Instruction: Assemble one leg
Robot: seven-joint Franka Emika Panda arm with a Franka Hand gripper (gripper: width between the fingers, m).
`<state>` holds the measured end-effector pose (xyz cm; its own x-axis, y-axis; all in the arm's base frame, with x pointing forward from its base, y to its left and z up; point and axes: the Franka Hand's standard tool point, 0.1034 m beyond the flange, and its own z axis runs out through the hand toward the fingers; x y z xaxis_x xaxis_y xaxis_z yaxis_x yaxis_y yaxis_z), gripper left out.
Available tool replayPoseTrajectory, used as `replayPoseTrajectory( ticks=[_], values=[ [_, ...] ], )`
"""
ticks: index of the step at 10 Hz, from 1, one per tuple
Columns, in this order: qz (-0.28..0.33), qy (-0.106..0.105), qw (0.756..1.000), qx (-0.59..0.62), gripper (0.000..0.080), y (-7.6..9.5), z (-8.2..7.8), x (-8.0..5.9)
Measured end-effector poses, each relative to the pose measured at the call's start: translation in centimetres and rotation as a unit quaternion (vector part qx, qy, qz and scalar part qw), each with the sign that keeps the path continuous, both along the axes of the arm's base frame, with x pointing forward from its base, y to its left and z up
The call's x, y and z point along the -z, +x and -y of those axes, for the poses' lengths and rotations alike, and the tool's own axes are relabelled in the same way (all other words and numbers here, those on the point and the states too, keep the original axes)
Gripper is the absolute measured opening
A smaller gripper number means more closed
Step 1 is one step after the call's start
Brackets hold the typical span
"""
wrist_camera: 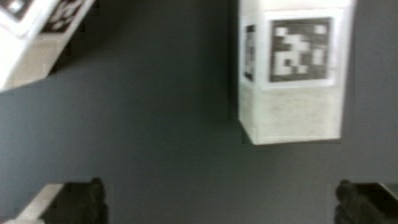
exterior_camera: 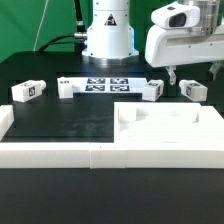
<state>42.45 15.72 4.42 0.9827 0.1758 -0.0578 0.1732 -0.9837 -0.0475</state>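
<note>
My gripper is to assemble the small white leg onto the large white tabletop, so next it should pick the leg up by its body with the black-and-white tag (exterior_camera: 195, 92) (wrist_camera: 297, 52).
Four small white legs with black-and-white tags lie in a row on the black table: one (exterior_camera: 27, 91) at the exterior view's left, one (exterior_camera: 68, 87) beside the marker board, one (exterior_camera: 152, 89) and one (exterior_camera: 193, 91) at the right. My gripper (exterior_camera: 192, 73) hangs open above the rightmost leg without touching it. In the wrist view that leg (wrist_camera: 290, 70) lies ahead of my open gripper (wrist_camera: 221, 205), off to one side of the gap. Another leg (wrist_camera: 36, 40) shows at the picture's corner. Both dark fingertips (wrist_camera: 71, 203) are empty.
The large white tabletop (exterior_camera: 170, 128) with its raised rim lies at the front right. Long white border rails (exterior_camera: 55, 152) run along the front and left. The marker board (exterior_camera: 105, 84) lies before the robot base (exterior_camera: 107, 30).
</note>
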Motion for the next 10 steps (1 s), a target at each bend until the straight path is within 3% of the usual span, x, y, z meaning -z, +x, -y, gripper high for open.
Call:
replayPoseTrajectory(
  ticks=[4,8,10],
  values=[
    [-0.026,-0.008,1.000,-0.005,0.0648,-0.4,0.0,0.0],
    [-0.196,-0.051,0.979,-0.027,0.0648,-2.1,-1.2,0.0],
    [-0.266,-0.068,0.961,-0.031,0.0648,-2.9,-1.2,0.8]
  ],
)
